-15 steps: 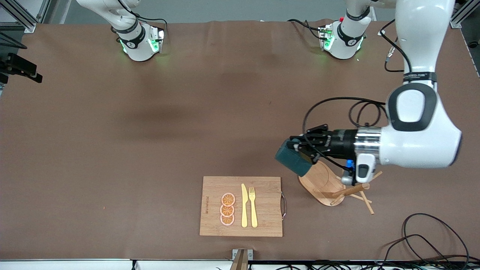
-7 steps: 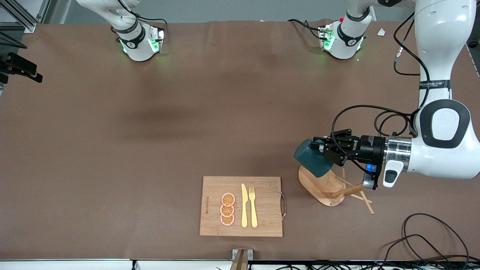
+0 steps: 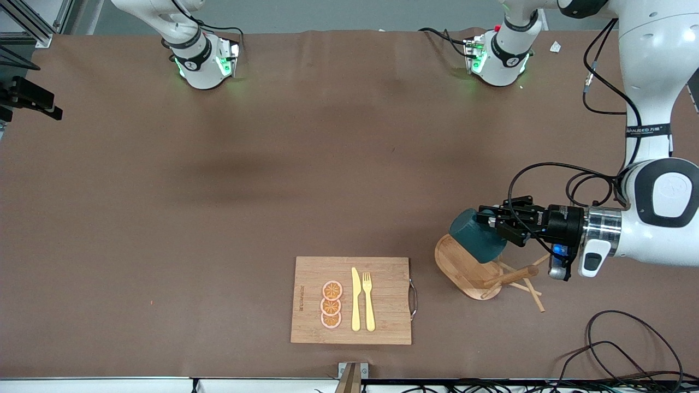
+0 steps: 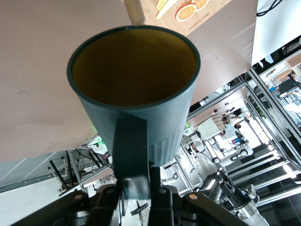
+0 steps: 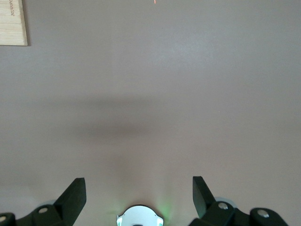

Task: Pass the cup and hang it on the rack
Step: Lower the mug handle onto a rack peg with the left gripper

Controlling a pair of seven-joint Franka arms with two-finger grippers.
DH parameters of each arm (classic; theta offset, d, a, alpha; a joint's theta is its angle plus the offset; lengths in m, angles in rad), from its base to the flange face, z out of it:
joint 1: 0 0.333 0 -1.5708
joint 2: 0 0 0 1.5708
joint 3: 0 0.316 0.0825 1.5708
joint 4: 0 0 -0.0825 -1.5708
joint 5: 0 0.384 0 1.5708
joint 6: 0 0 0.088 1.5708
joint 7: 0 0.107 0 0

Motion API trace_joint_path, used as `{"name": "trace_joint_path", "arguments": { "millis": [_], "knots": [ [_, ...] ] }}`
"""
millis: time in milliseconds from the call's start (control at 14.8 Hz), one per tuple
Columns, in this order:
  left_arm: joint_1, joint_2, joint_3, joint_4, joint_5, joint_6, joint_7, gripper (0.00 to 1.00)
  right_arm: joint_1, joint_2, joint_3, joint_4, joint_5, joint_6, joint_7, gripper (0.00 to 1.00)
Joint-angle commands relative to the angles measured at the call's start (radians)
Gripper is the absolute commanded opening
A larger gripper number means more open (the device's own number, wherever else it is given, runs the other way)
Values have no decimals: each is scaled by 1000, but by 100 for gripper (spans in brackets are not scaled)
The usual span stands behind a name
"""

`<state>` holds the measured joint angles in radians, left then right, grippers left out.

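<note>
My left gripper needs to move the cup about 6 cm across, toward the peg, and lower it about 5 cm before it lets go, because the cup's rim is short of the rack peg in the left wrist view.
The dark teal cup lies on its side in the air over the oval base of the wooden rack, mouth turned toward the wrist. My left gripper is shut on the cup's handle. In the left wrist view the cup shows its yellowish-brown inside, with the handle pinched in the left gripper. A rack peg shows past the rim. The rack's post and pegs stand beside the wrist. My right gripper is open and empty, high over bare table, and waits.
A wooden cutting board with orange slices, a yellow knife and fork lies beside the rack, toward the right arm's end. Black cables lie near the table's front corner at the left arm's end.
My left gripper has carried the cup sideways toward the left arm's end of the table, closer to the rack's post. The right arm has not moved.
</note>
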<state>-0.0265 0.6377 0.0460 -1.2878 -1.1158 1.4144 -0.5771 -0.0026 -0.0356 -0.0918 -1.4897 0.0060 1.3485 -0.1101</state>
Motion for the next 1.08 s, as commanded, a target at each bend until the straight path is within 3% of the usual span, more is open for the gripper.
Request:
{"name": "trace_joint_path", "arguments": {
  "millis": [0, 881, 1017],
  "knots": [
    [13, 16, -3, -2, -24, -15, 40, 1, 1, -33, 0, -30, 5, 1, -11, 100],
    [85, 69, -3, 1, -54, -15, 173, 3, 3, -33, 0, -30, -1, 3, -13, 100],
    [89, 82, -3, 1, -62, -15, 181, 7, 3, -33, 0, -30, -1, 3, -13, 100]
  ]
}}
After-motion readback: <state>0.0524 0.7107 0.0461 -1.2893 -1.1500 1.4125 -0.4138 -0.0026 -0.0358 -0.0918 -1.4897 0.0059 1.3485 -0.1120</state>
